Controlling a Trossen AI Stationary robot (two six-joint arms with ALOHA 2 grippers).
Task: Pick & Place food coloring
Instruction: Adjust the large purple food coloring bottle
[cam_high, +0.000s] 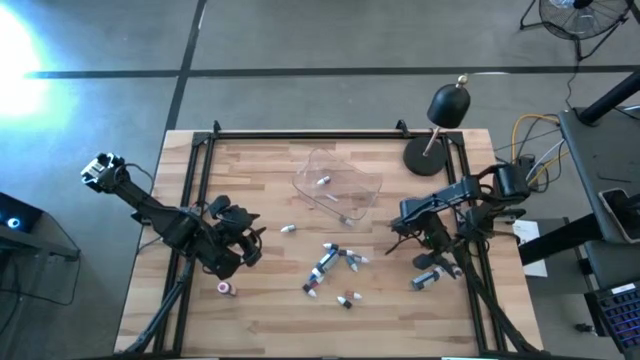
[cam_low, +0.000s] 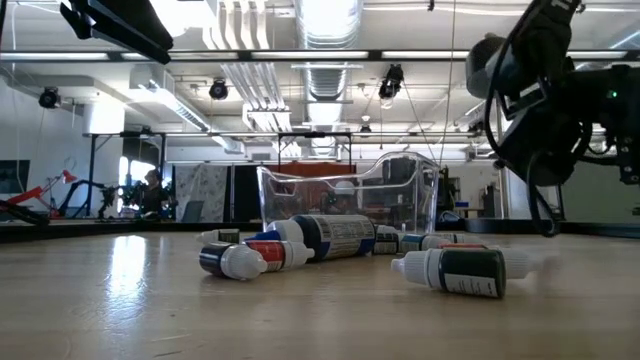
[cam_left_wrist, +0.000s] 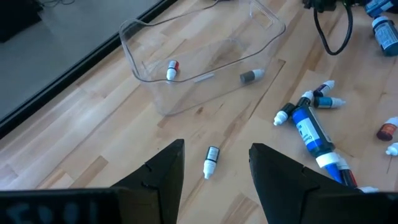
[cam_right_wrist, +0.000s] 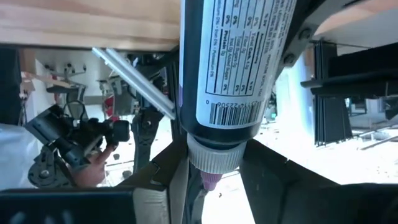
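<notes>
My right gripper will hold the large bottle until I've moved it a little way over, then let go and leave it standing: the large bottle's base (cam_high: 425, 280), rather than its side, already faces the table.
Several small food coloring bottles (cam_high: 330, 265) lie loose at the table's middle, with a large blue one (cam_left_wrist: 311, 127) among them. Two more (cam_left_wrist: 171, 70) lie inside the clear tray (cam_high: 338, 185). My left gripper (cam_high: 250, 235) is open above the table. One white-capped bottle (cam_left_wrist: 211, 162) lies just ahead of its fingers and is not touched. My right gripper (cam_high: 430, 262) is at the right side, shut on a large labelled bottle (cam_right_wrist: 236, 68) with a pale cap and purple tip. My right gripper has the large bottle's cap end (cam_right_wrist: 214, 158) between its two fingers (cam_right_wrist: 168, 180). The bottle has its purple tip pointing away from the wrist camera and its body leaning back toward it. Whether it is clear of the table I cannot tell.
A pink-capped bottle (cam_high: 226, 289) stands upright alone near the left front. A black rounded object on a round base (cam_high: 440, 120) stands at the far right corner. Black frame rails (cam_high: 190, 200) run along the table's edges. Cables (cam_high: 530, 150) hang by the right arm.
</notes>
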